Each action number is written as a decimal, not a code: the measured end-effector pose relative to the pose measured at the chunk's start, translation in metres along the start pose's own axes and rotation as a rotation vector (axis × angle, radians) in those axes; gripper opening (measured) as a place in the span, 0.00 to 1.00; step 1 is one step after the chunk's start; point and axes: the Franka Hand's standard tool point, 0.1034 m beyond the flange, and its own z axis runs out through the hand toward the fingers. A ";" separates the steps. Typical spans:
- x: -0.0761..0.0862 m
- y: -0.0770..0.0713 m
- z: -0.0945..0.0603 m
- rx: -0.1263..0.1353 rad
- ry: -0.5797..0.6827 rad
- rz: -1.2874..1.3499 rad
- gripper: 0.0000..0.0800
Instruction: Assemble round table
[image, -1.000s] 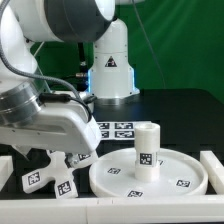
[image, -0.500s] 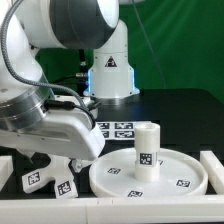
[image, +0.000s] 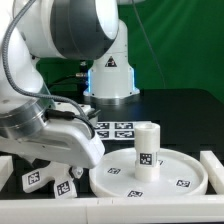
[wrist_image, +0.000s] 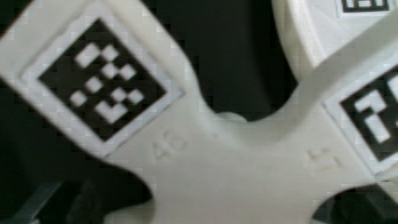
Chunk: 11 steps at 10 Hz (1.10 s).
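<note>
The open fingers of my gripper reach down beside the middle of the base in the wrist view. It is time to close them on the middle (wrist_image: 228, 195) of the white cross-shaped base.
The white cross-shaped base (image: 40, 179) lies on the black table at the exterior view's lower left, tags facing up. My gripper (image: 77, 172) hangs low right over it, its fingers mostly hidden behind the hand. In the wrist view the base (wrist_image: 214, 150) fills the picture, and dark blurred finger shapes stand wide apart on either side of my gripper's (wrist_image: 217, 212) gap, so it looks open. The large rimmed round disc (image: 112, 184) lies to the exterior view's right. The short cylindrical leg (image: 147, 150) stands upright on it.
The marker board (image: 115, 128) lies flat behind the disc. White rails (image: 213, 166) border the work area at the exterior view's right and left edges. The arm's white pedestal (image: 108, 72) stands at the back before a green backdrop.
The arm has come down and forward over the cross-shaped base, covering more of it. The base, disc and leg have not moved.
</note>
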 end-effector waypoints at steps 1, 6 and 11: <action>-0.001 -0.001 0.002 0.000 -0.004 -0.002 0.81; -0.003 0.000 0.005 -0.001 -0.009 -0.002 0.56; -0.015 -0.021 -0.043 0.003 0.060 -0.052 0.56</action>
